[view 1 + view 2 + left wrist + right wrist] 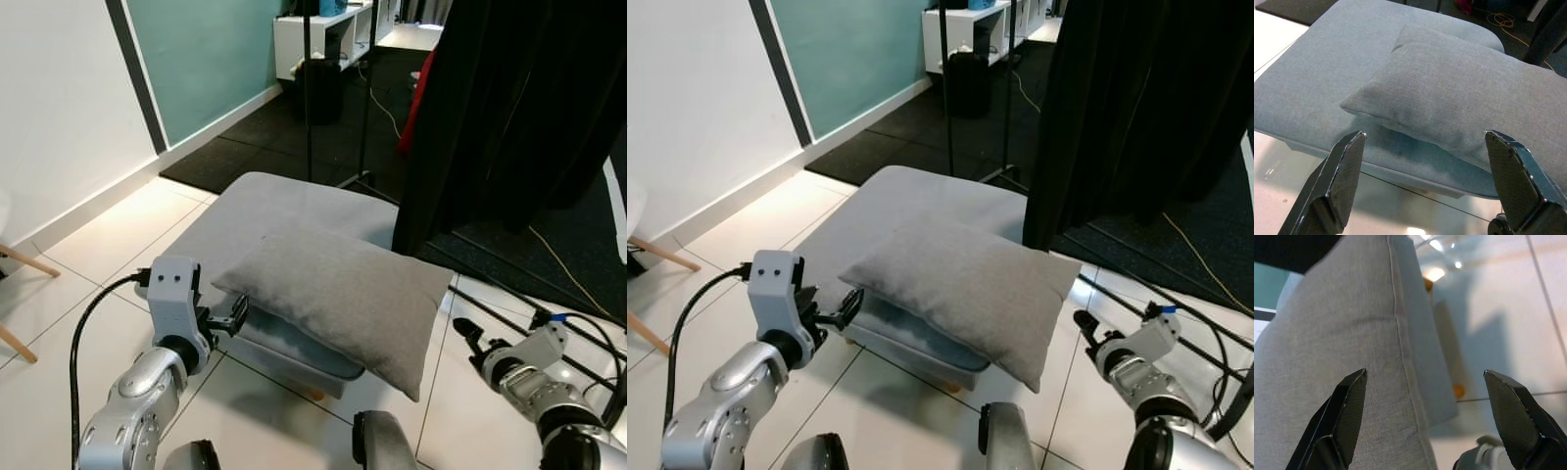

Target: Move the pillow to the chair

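The pillow should go to the chair (245,211), so my right gripper should next grab the pillow by its seamed corner (416,385).
A grey rectangular pillow (343,294) lies on the grey padded seat (265,211) of a low chair before me, its near right corner hanging over the seat's front edge. My left gripper (233,315) stands open just off the pillow's left corner, touching nothing. In the left wrist view the pillow (1459,98) lies beyond the spread fingers (1337,181). My right gripper (468,336) is open beside the pillow's right end, a little apart from it. The right wrist view looks along the pillow's side (1342,357).
A black curtain (509,108) hangs at the right behind the seat, with a thin black stand pole (308,88) at the back. Straight black stand bars (549,264) run over the tiles at the right. A wooden chair leg (24,259) shows at the far left by the white wall.
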You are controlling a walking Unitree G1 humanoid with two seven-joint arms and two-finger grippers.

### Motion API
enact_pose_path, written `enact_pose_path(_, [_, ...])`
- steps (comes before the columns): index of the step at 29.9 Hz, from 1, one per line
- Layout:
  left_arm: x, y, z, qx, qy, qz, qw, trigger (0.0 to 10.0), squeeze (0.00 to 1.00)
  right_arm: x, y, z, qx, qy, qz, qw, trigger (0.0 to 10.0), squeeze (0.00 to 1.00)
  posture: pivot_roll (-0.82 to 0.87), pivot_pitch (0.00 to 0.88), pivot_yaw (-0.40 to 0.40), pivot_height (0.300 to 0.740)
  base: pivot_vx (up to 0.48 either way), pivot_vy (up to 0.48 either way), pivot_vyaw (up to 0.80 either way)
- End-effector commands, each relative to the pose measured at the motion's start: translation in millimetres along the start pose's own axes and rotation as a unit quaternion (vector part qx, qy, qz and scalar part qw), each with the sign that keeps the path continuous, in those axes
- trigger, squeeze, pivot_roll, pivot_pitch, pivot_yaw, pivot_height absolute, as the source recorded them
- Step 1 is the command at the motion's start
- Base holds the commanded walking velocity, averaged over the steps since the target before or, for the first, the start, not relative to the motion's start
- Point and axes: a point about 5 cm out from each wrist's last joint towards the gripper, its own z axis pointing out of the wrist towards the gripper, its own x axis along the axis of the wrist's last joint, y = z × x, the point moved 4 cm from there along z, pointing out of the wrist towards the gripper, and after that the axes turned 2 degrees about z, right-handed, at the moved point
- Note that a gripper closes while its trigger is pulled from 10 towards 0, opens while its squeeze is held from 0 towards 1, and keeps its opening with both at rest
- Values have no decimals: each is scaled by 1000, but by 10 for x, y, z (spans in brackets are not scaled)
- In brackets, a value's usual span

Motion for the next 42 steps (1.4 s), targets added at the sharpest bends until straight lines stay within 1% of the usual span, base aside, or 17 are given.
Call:
enact_pose_path(1, [-7, -43, -52, 4, -7, 6, 1000, 10000, 0, -161, 0, 7, 21, -17, 49, 998, 10000, 0, -108, 64, 0, 511, 0, 0, 0])
enact_pose_path(2, [-7, -43, -52, 4, -7, 6, 1000, 10000, 0, -161, 0, 7, 21, -17, 49, 998, 10000, 0, -108, 64, 0, 511, 0, 0, 0])
enact_pose_path(3, [-7, -49, -71, 6, -8, 7, 1000, 10000, 0, -211, -23, 8, 35, -21, 70, 997, 10000, 0, -102, 69, -2, 511, 0, 0, 0])
enact_pose_path(5, [-7, -49, -71, 6, -8, 7, 1000, 10000, 0, -211, -23, 8, 35, -21, 70, 997, 10000, 0, -102, 69, -2, 511, 0, 0, 0])
enact_pose_path(6, [4, -80, -103, 11, -10, 9, 1000, 10000, 0, -306, 1, 11, 31, -29, 93, 995, 10000, 0, -95, 81, 3, 511, 0, 0, 0])
enact_pose_path(8, [8, -90, -110, 13, -10, 9, 1000, 10000, 0, -337, 12, 12, 28, -31, 98, 994, 10000, 0, -95, 81, 3, 511, 0, 0, 0])
enact_pose_path(10, [21, -92, -128, 13, -11, 11, 1000, 10000, 0, -384, -23, 25, 36, -31, 125, 991, 10000, 0, -78, 98, 6, 511, 0, 0, 0])
enact_pose_path(15, [21, -98, -174, 13, -16, 13, 1000, 10000, 0, -422, -79, 49, 40, -34, 128, 990, 10000, 0, -63, 115, 16, 511, 0, 0, 0])
enact_pose_path(19, [14, -128, -228, 17, -23, 17, 999, 10000, 0, -445, -168, 72, 59, -28, 163, 984, 10000, 0, -43, 128, 30, 511, 0, 0, 0])
enact_pose_path(20, [27, -132, -240, 17, -25, 19, 999, 10000, 0, -500, -248, 82, 81, -39, 166, 982, 10000, 0, -35, 134, 36, 511, 0, 0, 0])
enact_pose_path(24, [47, -143, -255, 17, -26, 22, 999, 10000, 0, -603, -350, 91, 107, -58, 168, 978, 10000, 0, -19, 144, 45, 511, 0, 0, 0])
enact_pose_path(27, [53, -150, -270, 17, -28, 24, 999, 10000, 0, -709, -349, 98, 98, -75, 156, 980, 10000, 0, -12, 147, 48, 511, 0, 0, 0])
enact_pose_path(31, [53, -164, -298, 18, -31, 27, 999, 10000, 0, -762, -379, 107, 101, -77, 160, 979, 10000, 0, 2, 153, 57, 511, 0, 0, 0])
enact_pose_path(32, [51, -180, -324, 20, -35, 29, 999, 10000, 0, -780, -484, 119, 126, -78, 155, 977, 0, 0, 5, 157, 60, 511, 0, 0, 0])
enact_pose_path(34, [51, -180, -324, 20, -35, 29, 999, 10000, 0, -780, -484, 119, 126, -78, 155, 977, 0, 0, 5, 157, 60, 511, 0, 0, 0])
enact_pose_path(38, [50, -186, -335, 20, -38, 29, 999, 10000, 0, -737, -589, 132, 150, -69, 149, 975, 0, 0, 2, 158, 63, 511, 0, 0, 0])
enact_pose_path(42, [50, -182, -325, 19, -39, 29, 999, 10000, 0, -700, -593, 136, 151, -62, 146, 976, 0, 0, -7, 154, 63, 511, 0, 0, 0])
